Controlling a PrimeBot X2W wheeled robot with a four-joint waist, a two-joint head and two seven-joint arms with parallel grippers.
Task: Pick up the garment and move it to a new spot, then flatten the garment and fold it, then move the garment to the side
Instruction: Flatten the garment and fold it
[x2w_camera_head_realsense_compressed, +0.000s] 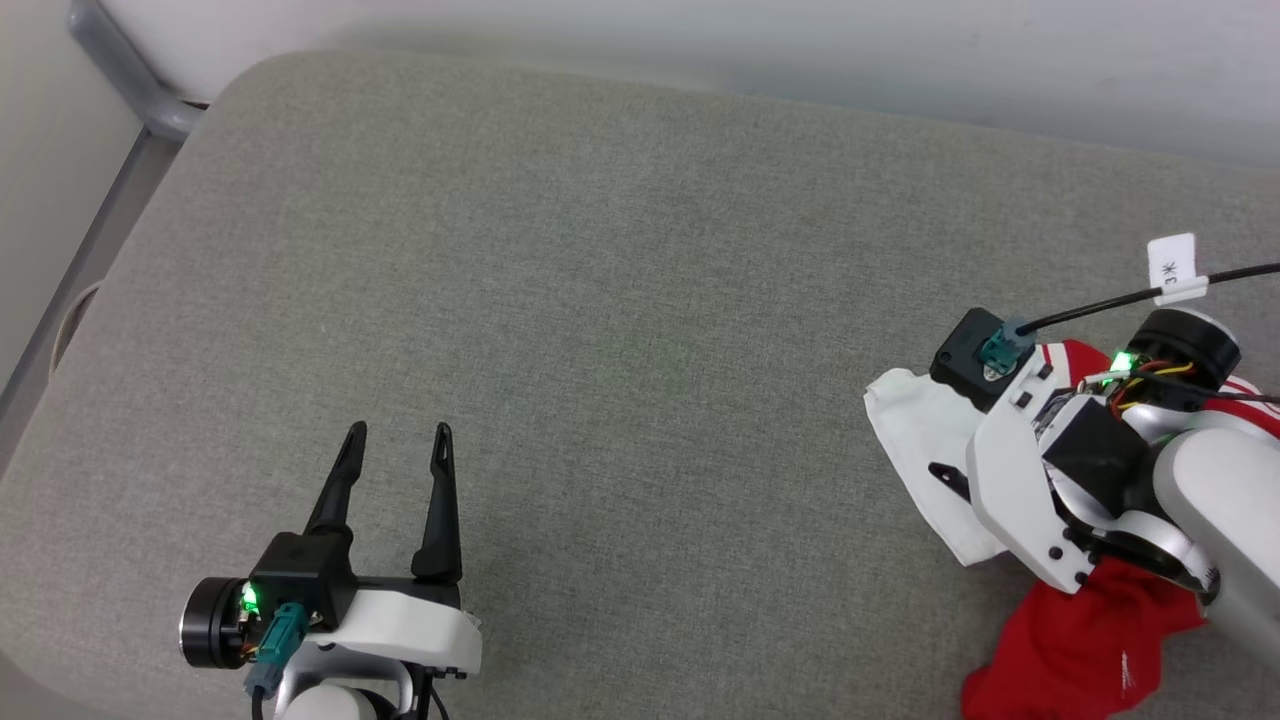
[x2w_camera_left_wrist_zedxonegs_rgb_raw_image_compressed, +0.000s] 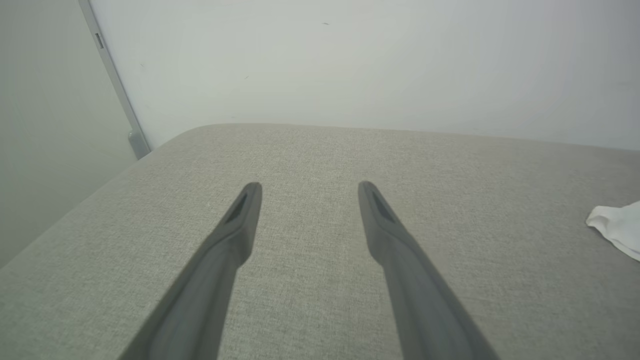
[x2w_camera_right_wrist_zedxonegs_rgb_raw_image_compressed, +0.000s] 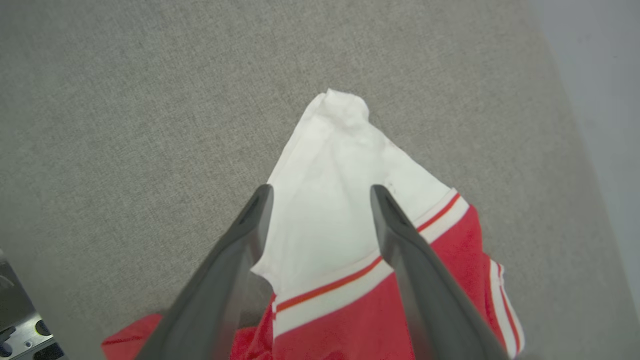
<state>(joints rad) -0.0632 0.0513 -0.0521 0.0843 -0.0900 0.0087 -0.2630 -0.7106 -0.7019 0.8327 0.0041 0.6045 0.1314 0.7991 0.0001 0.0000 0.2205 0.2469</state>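
Observation:
My right gripper will pinch the white sleeve by its free hem edge (x2w_camera_head_realsense_compressed: 905, 458) (x2w_camera_left_wrist_zedxonegs_rgb_raw_image_compressed: 609, 236) next, since it is already open over the sleeve while my left gripper is far from it.
The garment (x2w_camera_head_realsense_compressed: 1085, 640) lies crumpled at the right edge of the grey padded surface (x2w_camera_head_realsense_compressed: 600, 300), red with a white sleeve (x2w_camera_head_realsense_compressed: 910, 420) spread toward the middle. My right gripper (x2w_camera_right_wrist_zedxonegs_rgb_raw_image_compressed: 320, 192) points down over that white sleeve (x2w_camera_right_wrist_zedxonegs_rgb_raw_image_compressed: 340, 200), open, with one finger on each side of it in the right wrist view. Red-white striped trim (x2w_camera_right_wrist_zedxonegs_rgb_raw_image_compressed: 350, 285) runs just behind the fingers. Whether the tips touch the cloth I cannot tell. My left gripper (x2w_camera_head_realsense_compressed: 398, 435) rests open and empty at the lower left, far from the garment. The sleeve (x2w_camera_left_wrist_zedxonegs_rgb_raw_image_compressed: 617, 225) peeks in at the left wrist view's right edge.
A pale wall (x2w_camera_head_realsense_compressed: 700, 40) borders the surface's far edge, with a grey metal frame (x2w_camera_head_realsense_compressed: 130, 80) at the far left corner. A black cable with a white tag (x2w_camera_head_realsense_compressed: 1172, 265) runs from the right wrist. Bare grey surface stretches between the two grippers.

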